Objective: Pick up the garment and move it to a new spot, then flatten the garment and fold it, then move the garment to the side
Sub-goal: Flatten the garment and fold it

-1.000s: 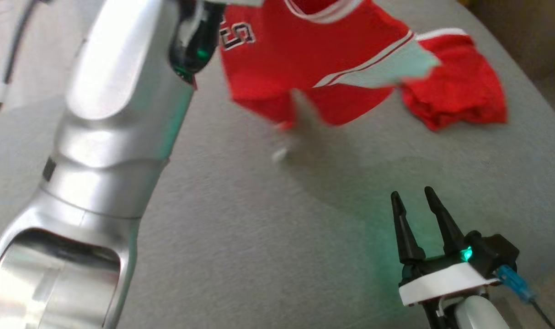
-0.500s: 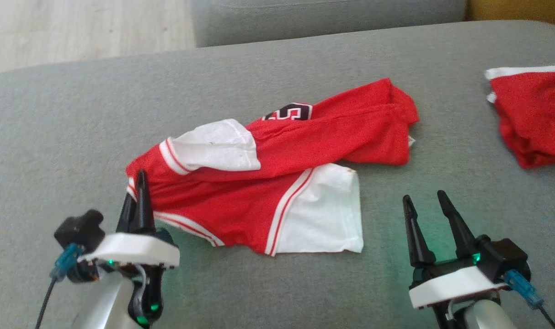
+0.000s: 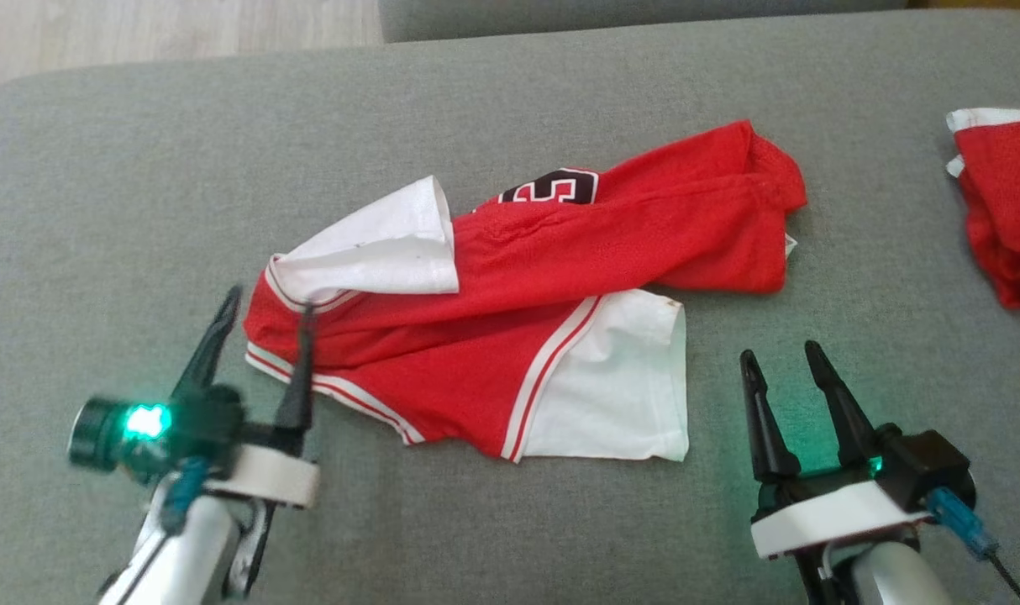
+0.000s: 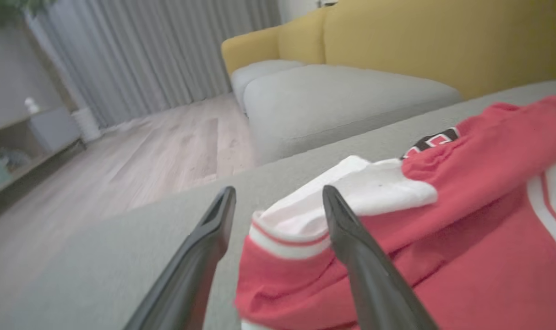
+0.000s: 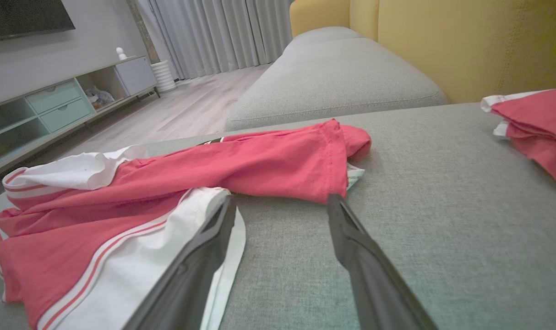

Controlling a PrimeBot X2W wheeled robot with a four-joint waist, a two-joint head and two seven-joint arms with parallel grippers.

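Next, my left gripper grabs the crumpled red garment [image 3: 597,242] by the edge of its white sleeve [image 3: 444,234], to flatten the garment for folding.
A red garment [image 3: 518,286] with white panels, striped trim and a black number patch lies crumpled on the grey sofa cushion [image 3: 140,168]. My left gripper [image 3: 268,302] stands open at the garment's left edge, its fingers astride the red-and-white hem [image 4: 278,238], gripping nothing. The right gripper [image 3: 783,357] is open to the right of the garment's white panel [image 3: 619,386], apart from it. In the right wrist view the garment [image 5: 214,169] stretches to the left ahead of that gripper [image 5: 280,201].
A second red cloth [image 3: 1006,210] with white trim lies at the cushion's far right edge. Beyond the cushion stand another grey seat [image 5: 342,73], a yellow sofa back [image 5: 470,46] and wooden floor [image 3: 140,25] at the upper left.
The left gripper has opened and let go of the garment's left edge, which now rests on the cushion. The head camera has shifted; a second ago the left arm held the garment high.
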